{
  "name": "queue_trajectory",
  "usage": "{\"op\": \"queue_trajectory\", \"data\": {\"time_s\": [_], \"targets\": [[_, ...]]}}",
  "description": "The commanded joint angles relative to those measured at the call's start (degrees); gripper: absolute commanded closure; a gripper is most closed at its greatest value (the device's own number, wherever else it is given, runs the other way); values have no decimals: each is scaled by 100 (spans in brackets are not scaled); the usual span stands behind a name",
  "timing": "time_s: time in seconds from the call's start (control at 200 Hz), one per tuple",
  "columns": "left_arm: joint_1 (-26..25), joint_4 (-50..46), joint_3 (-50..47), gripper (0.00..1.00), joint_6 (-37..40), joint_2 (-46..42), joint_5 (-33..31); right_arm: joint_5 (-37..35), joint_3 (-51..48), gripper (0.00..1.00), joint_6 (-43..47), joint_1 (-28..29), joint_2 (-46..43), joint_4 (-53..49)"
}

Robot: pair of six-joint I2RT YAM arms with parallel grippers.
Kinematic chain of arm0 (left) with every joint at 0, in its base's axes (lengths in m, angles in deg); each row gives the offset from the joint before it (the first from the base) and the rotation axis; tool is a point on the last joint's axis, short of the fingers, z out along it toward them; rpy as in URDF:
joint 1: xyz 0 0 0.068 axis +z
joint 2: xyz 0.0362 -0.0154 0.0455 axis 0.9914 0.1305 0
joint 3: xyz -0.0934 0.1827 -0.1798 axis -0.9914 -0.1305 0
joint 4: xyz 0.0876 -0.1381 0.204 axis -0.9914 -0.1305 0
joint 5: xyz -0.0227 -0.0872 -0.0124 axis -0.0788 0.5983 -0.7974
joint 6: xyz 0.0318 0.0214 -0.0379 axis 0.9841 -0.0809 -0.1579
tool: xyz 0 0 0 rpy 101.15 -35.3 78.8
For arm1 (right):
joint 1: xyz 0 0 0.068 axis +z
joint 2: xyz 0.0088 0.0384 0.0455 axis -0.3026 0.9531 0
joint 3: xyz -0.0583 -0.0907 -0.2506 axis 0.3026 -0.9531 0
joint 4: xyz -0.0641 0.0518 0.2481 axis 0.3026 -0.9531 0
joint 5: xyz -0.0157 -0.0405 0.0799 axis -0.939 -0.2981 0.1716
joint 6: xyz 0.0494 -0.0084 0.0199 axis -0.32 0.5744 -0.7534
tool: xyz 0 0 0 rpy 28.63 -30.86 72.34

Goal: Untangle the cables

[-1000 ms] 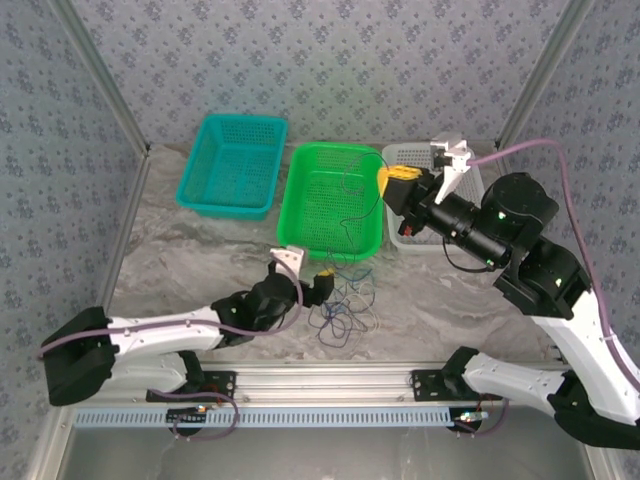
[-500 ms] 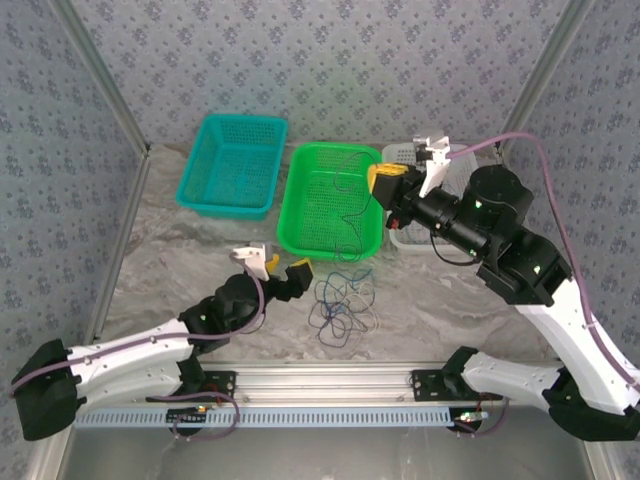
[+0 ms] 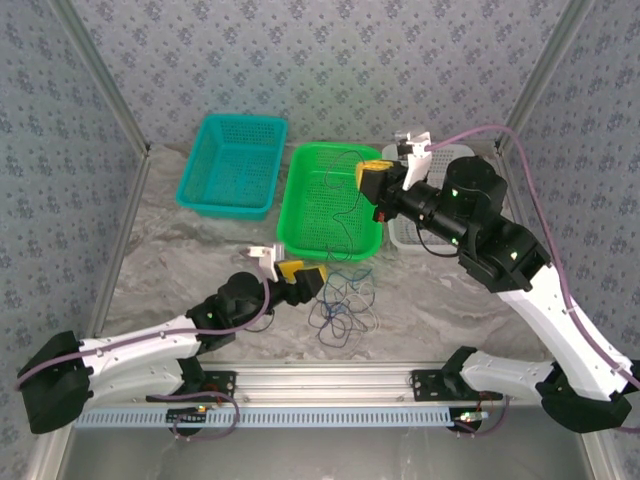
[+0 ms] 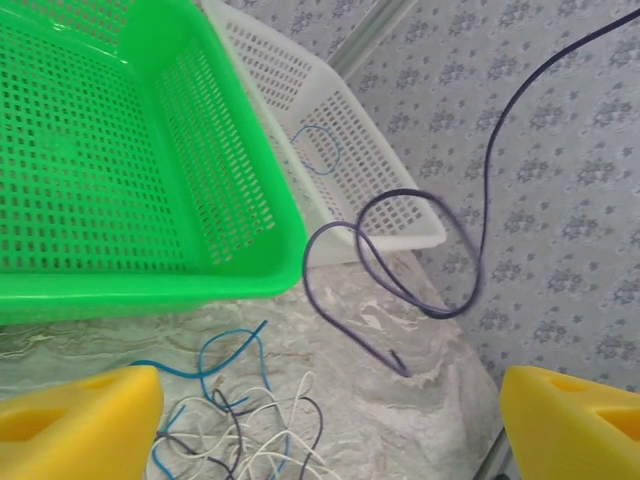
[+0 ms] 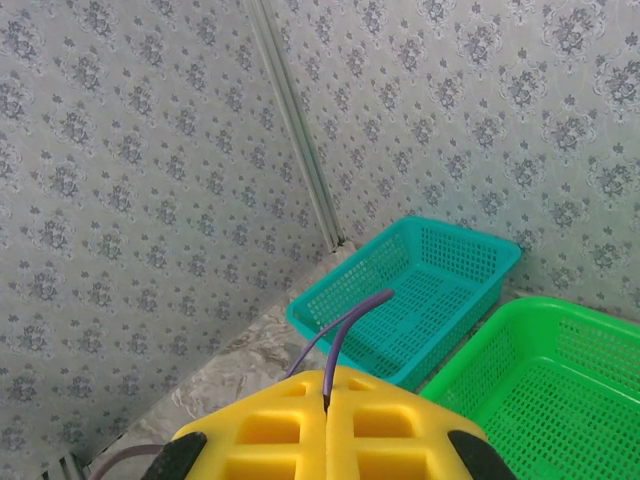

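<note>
I need to stretch the dark purple cable untangled into the green basket, so next I need to grab it with my left gripper near its dangling loose end (image 4: 382,356).
A loose tangle of thin blue, whitish and dark cables (image 3: 340,305) lies on the marble table in front of the green basket. My right gripper (image 3: 368,176) is raised over that basket's far right corner, shut on a dark purple cable (image 3: 346,215) that hangs down toward the tangle. In the right wrist view the yellow pads (image 5: 300,430) pinch this cable (image 5: 350,318). My left gripper (image 3: 303,277) hovers just left of the tangle, open and empty. Its wrist view shows the tangle (image 4: 240,430) between the yellow fingers (image 4: 80,420), and the purple cable (image 4: 400,262) looping in the air.
Three baskets stand in a row at the back: teal (image 3: 232,165), green (image 3: 300,215) and white (image 3: 398,238). A short blue wire (image 4: 320,150) lies in the white basket (image 4: 400,215). Metal frame posts and patterned walls enclose the table.
My right gripper has carried the purple cable left and slightly down over the green basket. The left gripper pulled back left from the tangle, then returned partway toward it.
</note>
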Motion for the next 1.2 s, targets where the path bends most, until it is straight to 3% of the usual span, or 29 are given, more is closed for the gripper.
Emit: {"op": "queue_trajectory", "data": {"time_s": [0.0, 0.51, 0.675, 0.84, 0.994, 1.084, 1.199], "targets": [[64, 381, 126, 16, -69, -18, 203, 113, 43, 100, 30, -48, -23, 217], [116, 639, 362, 22, -131, 471, 344, 236, 44, 100, -70, -81, 3, 287], [153, 725, 401, 31, -135, 634, 390, 309, 43, 100, -134, -85, -10, 335], [188, 754, 462, 49, -62, 723, 370, 407, 65, 100, -215, -82, -45, 389], [188, 744, 581, 50, -26, 814, 427, 417, 91, 100, -251, -87, -48, 404], [188, 760, 621, 57, -8, 882, 441, 435, 96, 100, -275, -81, -50, 423], [188, 817, 637, 56, -49, 952, 425, 469, 87, 100, -304, -91, -57, 449]]}}
